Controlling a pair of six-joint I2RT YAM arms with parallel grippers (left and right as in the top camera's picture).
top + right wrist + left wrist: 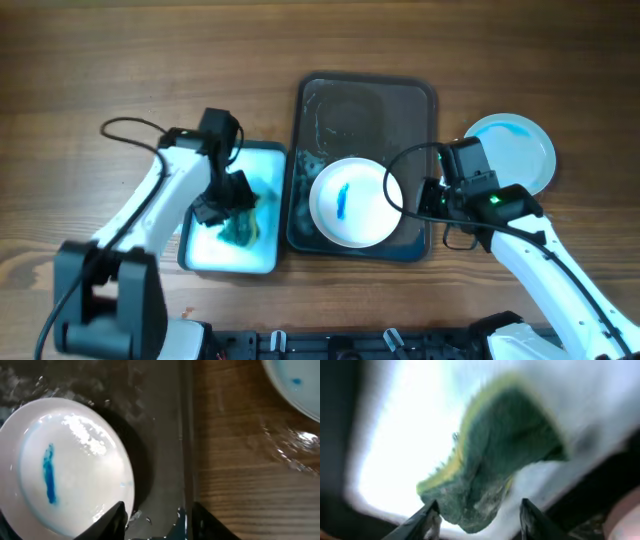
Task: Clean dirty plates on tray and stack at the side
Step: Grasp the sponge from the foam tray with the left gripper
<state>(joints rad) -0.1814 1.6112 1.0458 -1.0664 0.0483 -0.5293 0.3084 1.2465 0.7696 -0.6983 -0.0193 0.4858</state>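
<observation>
The robot's right gripper will next hold the smeared plate's edge farthest from the basin, so the plate's smeared side stays open to sponge clean and the plate can be stacked.
A white plate (350, 201) with a blue smear lies in the dark wet tray (366, 100); the right wrist view shows the plate (65, 465) too. A second plate (520, 148) with blue marks lies on the table to the right of the tray. A green and yellow sponge (240, 222) lies in the light blue basin (258, 160). My left gripper (225, 200) is open just above the sponge (495, 465). My right gripper (430, 197) is open over the tray's right rim (186, 450), next to the smeared plate's edge.
The basin stands directly left of the tray. Black cables run from both arms over the table. Bare wooden table lies behind the tray and to the far left.
</observation>
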